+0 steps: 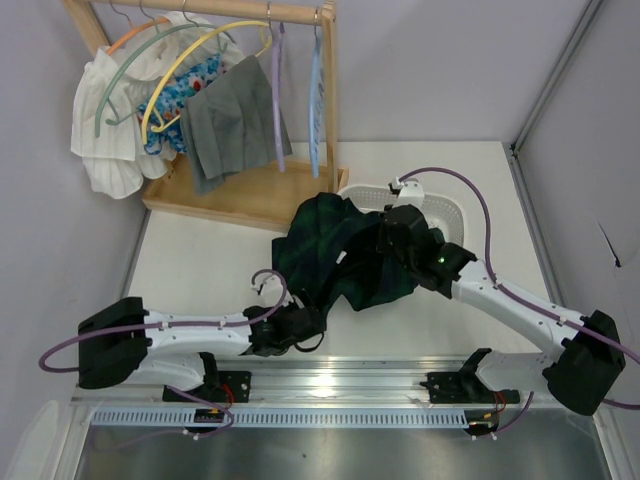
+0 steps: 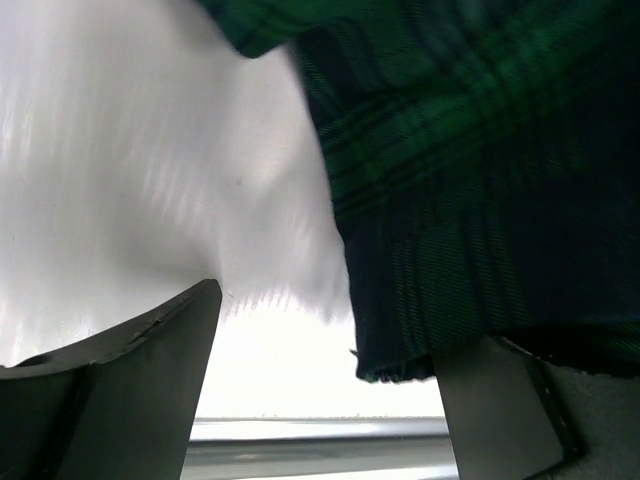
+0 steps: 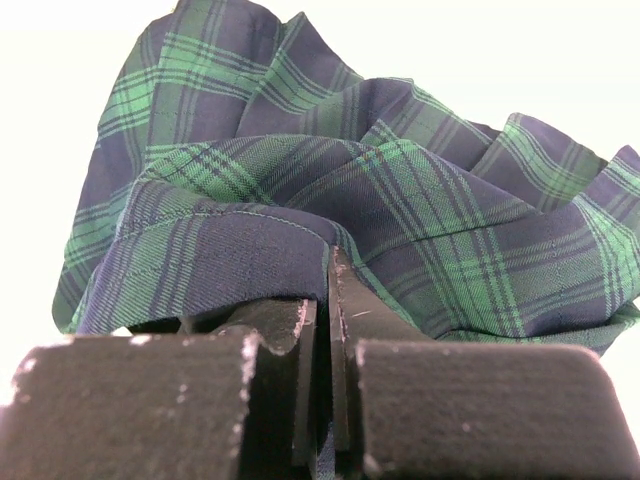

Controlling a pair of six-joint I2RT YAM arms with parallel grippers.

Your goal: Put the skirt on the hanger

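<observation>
The skirt needs to be spread for the hanger, so my left gripper will next grab the free end (image 1: 321,306) (image 2: 388,358) of the skirt's waistband, opposite the end in my right gripper.
The dark green and navy plaid skirt (image 1: 335,255) is bunched and lifted in the middle of the table. My right gripper (image 1: 393,240) is shut on its waistband edge; in the right wrist view the jaws stand almost together, pinching the fabric (image 3: 400,200). My left gripper (image 1: 300,326) is open at the skirt's lower left corner. In the left wrist view the waistband edge (image 2: 450,200) hangs over the right finger (image 2: 500,415), and a corner of it reaches between the fingers. The lavender hanger (image 1: 278,95) hangs on the wooden rack (image 1: 330,90) at the back.
A light blue hanger (image 1: 316,95), a yellow hanger (image 1: 213,33), a grey garment (image 1: 230,120) and white ruffled clothing (image 1: 105,130) hang on the rack. A white basket (image 1: 440,207) stands behind the right gripper. A metal rail (image 1: 340,385) runs along the near edge.
</observation>
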